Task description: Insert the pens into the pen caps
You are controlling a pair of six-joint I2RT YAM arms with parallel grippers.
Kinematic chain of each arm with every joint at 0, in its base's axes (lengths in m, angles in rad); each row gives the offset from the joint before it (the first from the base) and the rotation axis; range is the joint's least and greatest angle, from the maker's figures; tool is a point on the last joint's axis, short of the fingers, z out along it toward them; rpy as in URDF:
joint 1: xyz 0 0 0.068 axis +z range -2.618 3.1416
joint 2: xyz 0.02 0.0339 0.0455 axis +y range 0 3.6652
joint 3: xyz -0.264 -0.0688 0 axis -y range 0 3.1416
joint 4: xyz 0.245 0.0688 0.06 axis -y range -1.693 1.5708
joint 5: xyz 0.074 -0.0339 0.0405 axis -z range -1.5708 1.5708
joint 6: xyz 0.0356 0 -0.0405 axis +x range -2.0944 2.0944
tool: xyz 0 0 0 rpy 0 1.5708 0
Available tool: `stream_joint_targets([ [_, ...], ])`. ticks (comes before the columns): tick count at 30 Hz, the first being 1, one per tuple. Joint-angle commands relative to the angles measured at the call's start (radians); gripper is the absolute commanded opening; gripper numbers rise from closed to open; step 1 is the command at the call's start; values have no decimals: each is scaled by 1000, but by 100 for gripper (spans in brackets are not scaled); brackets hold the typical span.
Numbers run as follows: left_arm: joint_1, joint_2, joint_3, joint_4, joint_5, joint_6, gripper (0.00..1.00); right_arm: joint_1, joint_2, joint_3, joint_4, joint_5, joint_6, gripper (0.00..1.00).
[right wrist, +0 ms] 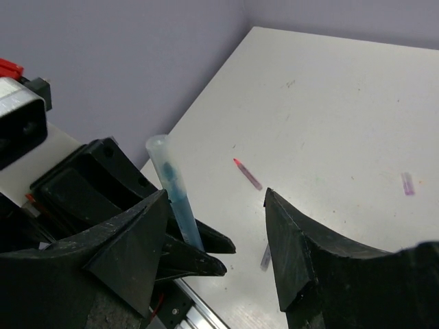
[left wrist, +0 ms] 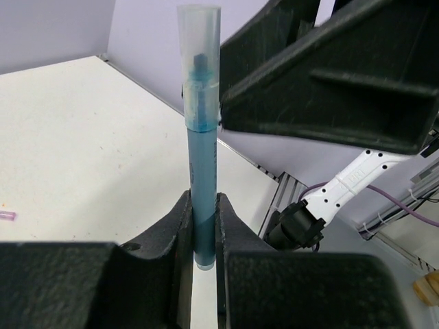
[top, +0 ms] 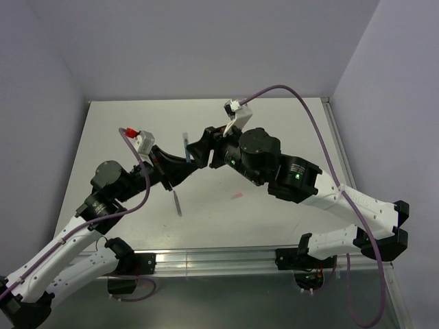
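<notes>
My right gripper grabs the see-through cap [top: 186, 141] next, while my left gripper keeps the blue pen's lower end, to take over the pen, which is already in its cap, and lay it on the table.
My left gripper [left wrist: 203, 200] is shut on the lower end of the blue pen [left wrist: 203, 164] and holds it upright above the table. A pale see-through cap [left wrist: 199, 48] sits over the pen's top. In the top view the left gripper [top: 182, 166] and the pen [top: 186, 148] are at mid-table. My right gripper [right wrist: 217, 195] is open, its jaws wide apart on either side of the capped pen [right wrist: 180, 205]. One of its fingers [left wrist: 322, 89] lies against the cap's lower edge. A red-tipped pen [right wrist: 247, 174] lies on the table. A dark grey pen [top: 178, 203] lies near the left arm.
A small pink cap [right wrist: 407, 183] lies on the white table [top: 274, 130]; it also shows in the top view [top: 236, 197]. Another pink stub [left wrist: 7, 214] shows at the left edge of the left wrist view. Grey walls close in the table. A metal rail [top: 226, 259] runs along the near edge.
</notes>
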Motion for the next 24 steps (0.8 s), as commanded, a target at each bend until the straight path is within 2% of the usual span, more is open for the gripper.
stream_joint_targets([
  [1,-2,-7,-14,50,31,-14,0,-25,6,72,24,-24,-28,66],
  [24,-40,32,-5,58,37,-18,0,-46,160,222,-28,-63,-45,63],
])
